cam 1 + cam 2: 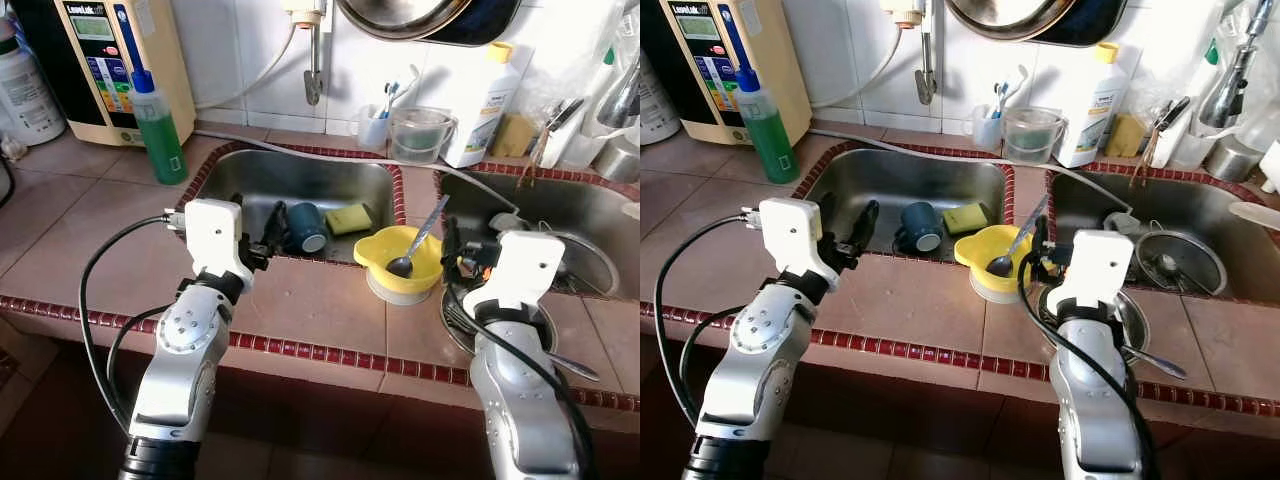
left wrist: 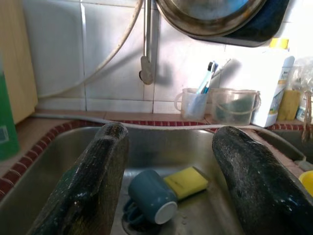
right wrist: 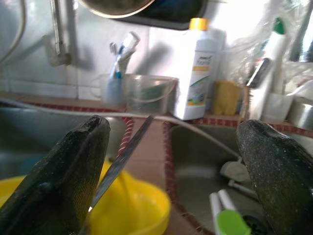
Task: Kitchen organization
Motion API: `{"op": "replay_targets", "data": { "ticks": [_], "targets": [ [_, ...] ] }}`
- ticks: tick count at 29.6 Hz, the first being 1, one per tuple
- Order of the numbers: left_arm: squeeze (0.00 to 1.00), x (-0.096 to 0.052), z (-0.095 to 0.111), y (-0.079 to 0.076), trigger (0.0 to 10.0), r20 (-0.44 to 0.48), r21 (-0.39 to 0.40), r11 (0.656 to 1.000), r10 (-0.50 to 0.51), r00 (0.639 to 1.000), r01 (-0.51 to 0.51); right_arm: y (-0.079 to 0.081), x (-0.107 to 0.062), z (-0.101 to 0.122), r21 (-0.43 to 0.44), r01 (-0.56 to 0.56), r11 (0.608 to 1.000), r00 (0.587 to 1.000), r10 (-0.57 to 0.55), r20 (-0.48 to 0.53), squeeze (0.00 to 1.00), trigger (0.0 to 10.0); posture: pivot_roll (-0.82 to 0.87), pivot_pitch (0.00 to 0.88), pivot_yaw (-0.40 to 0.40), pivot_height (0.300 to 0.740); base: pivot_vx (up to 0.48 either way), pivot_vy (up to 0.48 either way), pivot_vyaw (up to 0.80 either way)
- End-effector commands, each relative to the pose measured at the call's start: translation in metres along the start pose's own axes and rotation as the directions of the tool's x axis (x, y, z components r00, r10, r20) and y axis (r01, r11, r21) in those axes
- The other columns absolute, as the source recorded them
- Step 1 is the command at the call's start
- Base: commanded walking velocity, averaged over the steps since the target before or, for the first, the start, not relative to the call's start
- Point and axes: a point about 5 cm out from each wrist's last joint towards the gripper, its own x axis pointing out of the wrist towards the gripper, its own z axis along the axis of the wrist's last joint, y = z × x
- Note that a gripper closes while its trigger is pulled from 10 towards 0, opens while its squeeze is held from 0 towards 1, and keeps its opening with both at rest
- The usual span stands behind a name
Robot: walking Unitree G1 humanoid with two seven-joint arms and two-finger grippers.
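The spoon's head is down inside the yellow bowl. The robot's right gripper will next grab the metal spoon by its handle, which sticks up above the bowl's rim.
A blue mug lies on its side in the left sink, next to a yellow sponge. My left gripper hovers open at the sink's near rim, its fingers pointing at the mug. On the tiled divider between the sinks sits a yellow bowl holding a metal spoon. My right gripper is open just right of the bowl, with the spoon handle beside one finger and nothing held.
A green soap bottle and a water purifier stand back left. A toothbrush cup, a clear tub and a white bottle line the wall. The right sink holds metal cookware. A metal dish lies under my right arm.
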Motion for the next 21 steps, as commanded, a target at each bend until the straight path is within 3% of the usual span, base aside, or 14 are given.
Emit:
{"op": "replay_targets", "data": {
  "ticks": [1, 6, 11, 21],
  "targets": [
    [0.0, -0.003, -0.007, 0.003, 10.0, -0.017, -0.009, 1.0, 0.018, 1.0, -0.018, 0.003, -0.002, -0.004, 0.004, -0.014, 1.0, 1.0, 0.014, -0.01, 0.0, 10.0, -0.14, 0.016, 0.018, 0.74, 0.0, 0.0, 0.0],
    [0.0, -0.004, -0.011, 0.005, 10.0, -0.03, 0.017, 1.0, 0.013, 0.999, -0.012, -0.001, 0.0, -0.009, 0.011, 0.001, 1.0, 1.0, 0.0, -0.022, 0.0, 10.0, -0.14, 0.014, 0.016, 0.74, 0.0, 0.0, 0.0],
    [0.0, -0.004, -0.006, -0.004, 10.0, -0.012, 0.053, 0.998, -0.045, 0.999, 0.046, -0.011, 0.007, -0.006, 0.029, 0.037, 0.999, 0.999, -0.037, -0.012, 0.0, 10.0, -0.14, 0.012, 0.016, 0.74, 0.0, 0.0, 0.0],
    [0.0, -0.009, -0.005, -0.022, 10.0, -0.011, 0.052, 0.986, -0.16, 0.987, 0.161, -0.023, 0.023, 0.001, 0.085, 0.083, 0.993, 0.997, -0.083, -0.008, 0.0, 10.0, -0.14, 0.013, 0.018, 0.74, 0.0, 0.0, 0.0]
  ]
}}
